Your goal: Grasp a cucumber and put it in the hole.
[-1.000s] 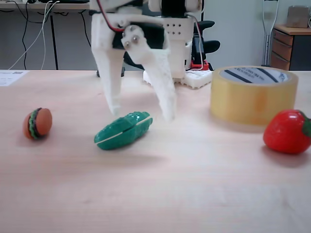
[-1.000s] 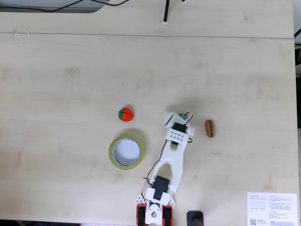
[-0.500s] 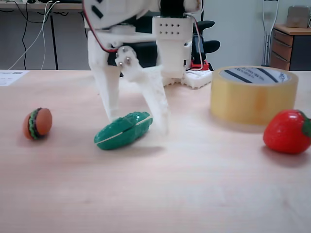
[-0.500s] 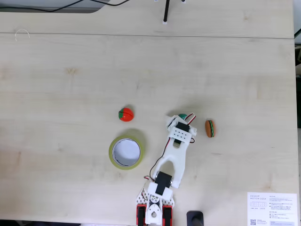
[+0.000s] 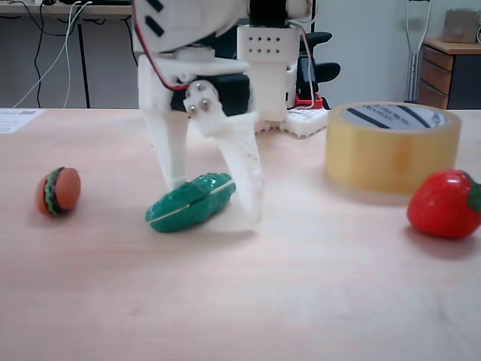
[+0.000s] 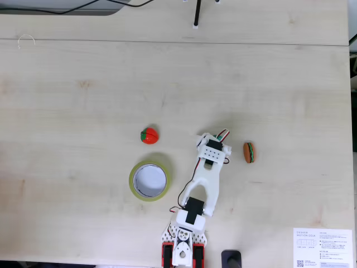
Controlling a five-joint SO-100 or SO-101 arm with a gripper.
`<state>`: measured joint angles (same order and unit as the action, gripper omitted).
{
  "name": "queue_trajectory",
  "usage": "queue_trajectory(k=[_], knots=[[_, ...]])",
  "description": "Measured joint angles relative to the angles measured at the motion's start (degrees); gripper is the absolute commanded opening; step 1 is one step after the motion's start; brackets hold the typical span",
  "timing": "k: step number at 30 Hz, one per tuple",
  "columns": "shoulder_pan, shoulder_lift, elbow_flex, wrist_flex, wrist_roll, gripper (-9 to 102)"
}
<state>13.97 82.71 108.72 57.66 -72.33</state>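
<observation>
The gripper takes hold of the teal-green cucumber [image 5: 191, 201] near one end next, to drop it into the tape roll's hole [image 5: 392, 117].
The teal-green cucumber [image 5: 190, 203] lies on the wooden table, tilted up toward its right end. My white gripper [image 5: 216, 201] hangs over it, open. One finger [image 5: 174, 162] stands just behind the cucumber's left part and the other finger [image 5: 248, 180] comes down past its right end, near the table. In the fixed view from above, the gripper [image 6: 210, 139] covers the cucumber. The yellowish tape roll [image 5: 391, 154] stands to the right in the low fixed view, its hole facing up. From above, the tape roll [image 6: 134, 181] lies left of the arm.
A red strawberry [image 5: 445, 203] sits in front of the tape roll and appears again from above as the strawberry [image 6: 149, 135]. A tiny burger [image 5: 58, 191] lies to the left, and from above the burger [image 6: 249, 152] is right of the gripper. A paper sheet [image 6: 323, 247] lies at the table corner.
The gripper has come down and shifted slightly, so its open fingers now straddle the cucumber close to the table. The cucumber, tape roll, strawberry and burger have not moved.
</observation>
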Motion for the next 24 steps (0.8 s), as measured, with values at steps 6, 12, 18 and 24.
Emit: queue_trajectory(k=[6, 12, 18, 24], knots=[[0.0, -0.4, -0.3, 0.0, 0.0, 21], [0.0, -1.0, -1.3, 0.2, -0.1, 14], [-0.3, -1.0, -1.5, 2.8, 0.0, 9], [-0.3, -1.2, -2.0, 5.9, -0.6, 6]])
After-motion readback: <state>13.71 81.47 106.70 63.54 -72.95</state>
